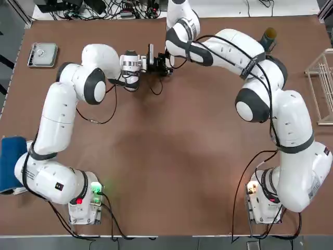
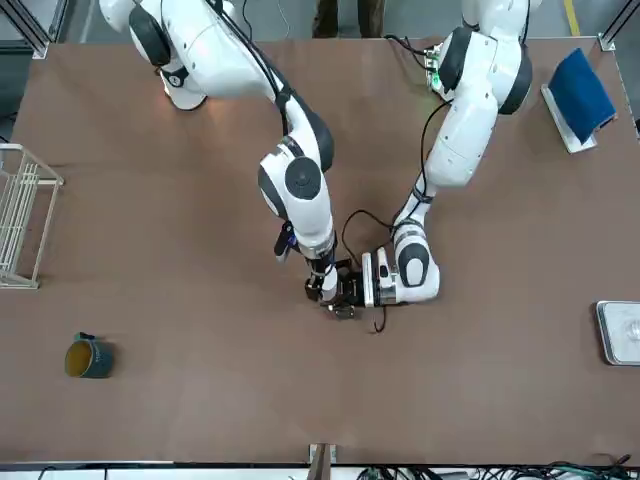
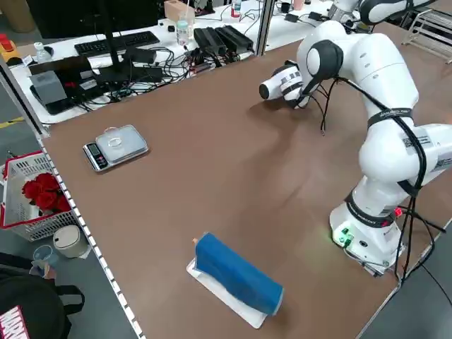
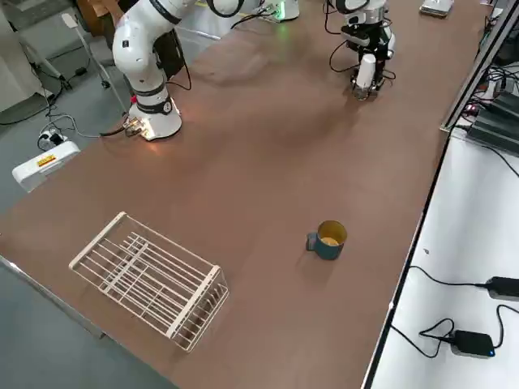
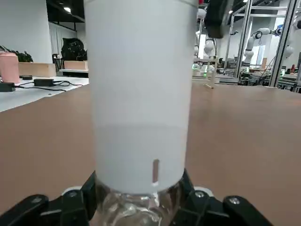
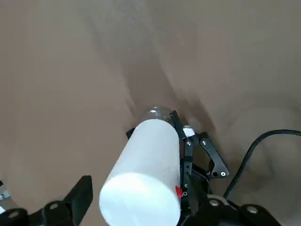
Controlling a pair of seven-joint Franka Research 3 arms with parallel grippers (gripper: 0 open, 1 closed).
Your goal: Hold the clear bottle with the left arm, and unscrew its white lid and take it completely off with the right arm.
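Note:
My right gripper next needs to grab the white lid near its closed top, because my left gripper's fingers crowd the glass just below. Then it can unscrew the lid.
The clear bottle stands upright near the far middle of the table, and my left gripper is shut on its glass body from the side. Its tall white lid rises above those fingers and shows as a small white cylinder in the right side view. My right gripper hangs over the lid from above. It is open, with one finger a little way off the lid's side. In the top view both grippers meet at the same spot, left and right.
A teal mug stands at the far right. A white wire rack sits at the right edge. A small scale lies at the far left, and a blue roll on a white pad lies at the near left edge.

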